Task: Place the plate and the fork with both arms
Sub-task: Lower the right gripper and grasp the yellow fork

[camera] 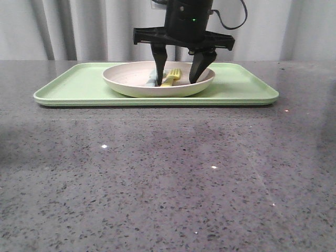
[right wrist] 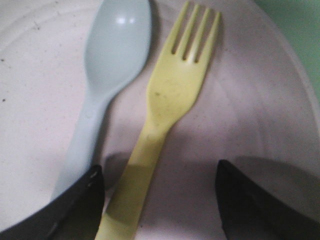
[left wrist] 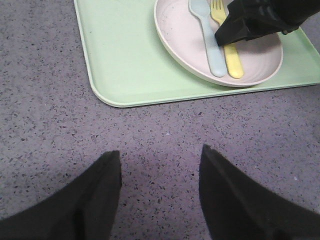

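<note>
My right gripper closes on the fork now, since the fingers reach down beside the fork's handle [camera: 167, 82], close over the plate [camera: 121, 81], and closing now would catch the yellow fork.
The cream-white plate [camera: 121, 81] sits on the light-green tray [camera: 73, 86]. The yellow fork [camera: 170, 77] lies in the plate beside a pale blue spoon [left wrist: 210, 45]. My right gripper [camera: 177, 80] is open and lowered into the plate, one finger on each side of the fork's handle. In the right wrist view the fork [right wrist: 175, 95] runs between the open fingers of the gripper [right wrist: 160, 170], close to one finger. My left gripper [left wrist: 160, 152] is open and empty over bare table, short of the tray's corner. Only its edge shows in the front view, at the left.
The tray [left wrist: 125, 55] lies at the far side of the grey speckled table [camera: 168, 184]. The spoon [right wrist: 115, 45] lies parallel to the fork, touching one right finger. A curtain hangs behind the table.
</note>
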### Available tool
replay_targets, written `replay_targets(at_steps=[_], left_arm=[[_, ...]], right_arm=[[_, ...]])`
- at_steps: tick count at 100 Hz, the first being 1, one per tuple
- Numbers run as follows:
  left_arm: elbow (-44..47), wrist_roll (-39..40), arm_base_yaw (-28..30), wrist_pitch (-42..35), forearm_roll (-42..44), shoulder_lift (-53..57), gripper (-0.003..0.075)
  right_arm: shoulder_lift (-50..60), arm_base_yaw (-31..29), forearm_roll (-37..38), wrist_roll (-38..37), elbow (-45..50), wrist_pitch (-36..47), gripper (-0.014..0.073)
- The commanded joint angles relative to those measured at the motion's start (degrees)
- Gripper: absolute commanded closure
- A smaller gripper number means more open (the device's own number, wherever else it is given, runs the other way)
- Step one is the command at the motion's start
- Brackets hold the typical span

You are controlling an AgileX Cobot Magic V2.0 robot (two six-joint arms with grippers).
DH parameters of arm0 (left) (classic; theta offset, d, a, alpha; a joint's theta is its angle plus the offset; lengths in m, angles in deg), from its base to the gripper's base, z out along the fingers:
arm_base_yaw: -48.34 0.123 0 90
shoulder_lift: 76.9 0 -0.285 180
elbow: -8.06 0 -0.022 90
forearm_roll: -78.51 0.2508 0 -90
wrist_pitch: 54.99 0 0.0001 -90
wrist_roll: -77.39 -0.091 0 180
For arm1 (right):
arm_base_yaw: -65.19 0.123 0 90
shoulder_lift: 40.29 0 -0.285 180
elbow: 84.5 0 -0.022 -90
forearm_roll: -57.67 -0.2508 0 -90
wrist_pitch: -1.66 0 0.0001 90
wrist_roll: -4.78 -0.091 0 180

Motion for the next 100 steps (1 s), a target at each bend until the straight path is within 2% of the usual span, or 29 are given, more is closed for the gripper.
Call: replay_targets(at_steps=[1, 14, 22, 48, 62, 77, 100], left_arm=[[-1.62, 0.04, -0.41, -3.21, -0.64, 0.83, 0.0363], [-1.62, 0.04, -0.41, -3.21, -0.64, 0.83, 0.0364], [-1.62, 0.04, -0.41, -3.21, -0.64, 0.83, 0.0365], [-1.62, 0.04, -0.41, -3.21, -0.64, 0.83, 0.0365], [-1.62, 0.04, -0.41, -3.21, -0.64, 0.83, 0.0365], [-1.62, 0.04, -0.41, -3.21, -0.64, 0.83, 0.0365], [-1.62, 0.04, -0.41, -3.21, -0.64, 0.83, 0.0365]], right_arm=[[3.42, 0.02, 0.18, 0.05, -1.68, 1.63, 0.0107], [3.42, 0.02, 0.18, 0.05, -1.68, 1.58, 0.0115], [3.42, 0.02, 0.18, 0.05, -1.68, 1.58, 0.016], [3.42, 0.02, 0.18, 0.05, -1.68, 1.58, 0.0422], [3.42, 0.02, 0.18, 0.05, -1.68, 1.64, 0.0526], [3.42, 0.02, 0.18, 0.05, -1.68, 1.64, 0.0573], [3.99, 0.02, 0.28, 0.05, -1.68, 1.24, 0.0578]])
